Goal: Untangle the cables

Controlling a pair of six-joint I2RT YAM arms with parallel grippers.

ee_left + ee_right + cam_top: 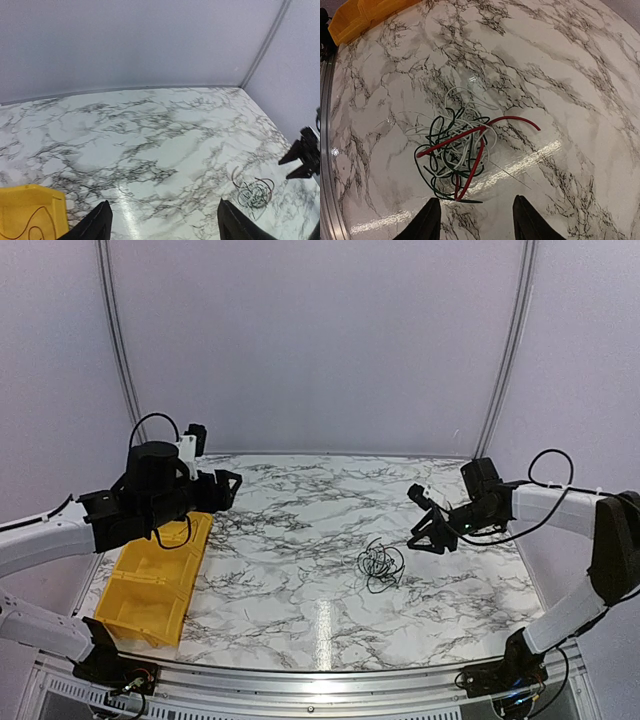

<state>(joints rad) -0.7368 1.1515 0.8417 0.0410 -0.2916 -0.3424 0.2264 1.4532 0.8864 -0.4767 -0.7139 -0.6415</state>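
Observation:
My right gripper would leave the red cable (391, 552) in the tangle if I lifted it now. Its open fingers are over marble, short of the cable.
The cables (381, 564) lie in a small tangle on the marble table, right of centre. In the right wrist view the cables (457, 150) show as dark green, white and red wires knotted together. My right gripper (424, 517) hovers just right of and beyond the tangle, open and empty; its fingertips (430, 215) frame bare table below the knot, and the right gripper (476, 220) touches nothing. My left gripper (224, 490) hangs open above the far left of the table, near the bin, with nothing between its fingers (100, 222). From there the cables (254, 192) appear far to the right.
A yellow bin (155, 580) sits at the table's left edge; a thin dark wire lies inside the bin (30, 215). White walls enclose the table at the back, left and right. The right arm's own thick black cable loops above its forearm (550, 475).

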